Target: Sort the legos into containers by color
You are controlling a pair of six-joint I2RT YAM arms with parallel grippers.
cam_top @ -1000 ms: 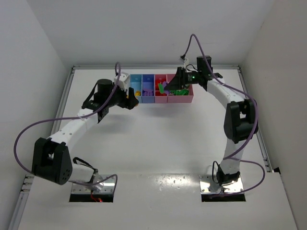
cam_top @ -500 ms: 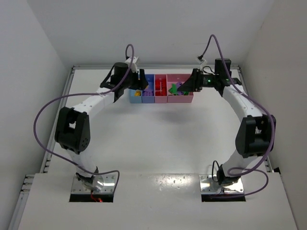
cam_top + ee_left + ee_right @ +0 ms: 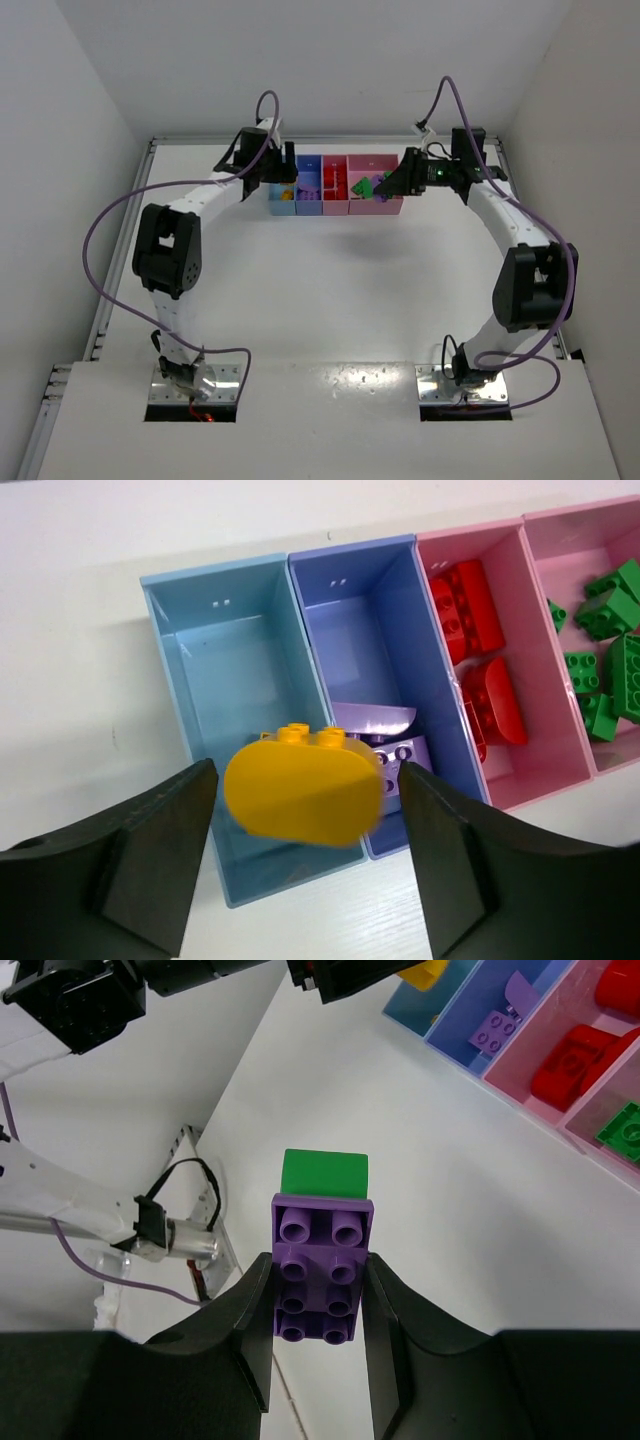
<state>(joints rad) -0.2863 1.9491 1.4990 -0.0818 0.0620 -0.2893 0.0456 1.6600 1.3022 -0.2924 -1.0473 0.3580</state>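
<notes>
The green brick should be grabbed by its sides with my left gripper next, to separate it from the purple brick (image 3: 379, 184) for sorting.
In the left wrist view a yellow lego (image 3: 303, 788) hangs blurred over the light blue container (image 3: 230, 650). My left gripper (image 3: 305, 780) is open, with a gap on each side of the brick. The periwinkle container (image 3: 350, 610) holds a purple lego (image 3: 385, 730), the pink one (image 3: 530, 770) holds red legos (image 3: 465, 605), and green legos (image 3: 610, 670) lie in the wider pink one. My right gripper (image 3: 318, 1260) is shut on a purple brick (image 3: 318, 1270) with a green brick (image 3: 324, 1173) stuck to its far end, held over the white table in front of the containers (image 3: 390, 207).
The joined containers (image 3: 335, 207) stand at the back of the white table, close to the rear wall. Both arms reach in from either side, the left gripper (image 3: 283, 172) above the row's left end and the right gripper (image 3: 385, 185) in front of its right end. Purple cables loop above the arms.
My left arm has swung back over the light blue container and its jaws have widened, letting go of the yellow lego. My right arm has drawn back to the right with its purple and green bricks.
</notes>
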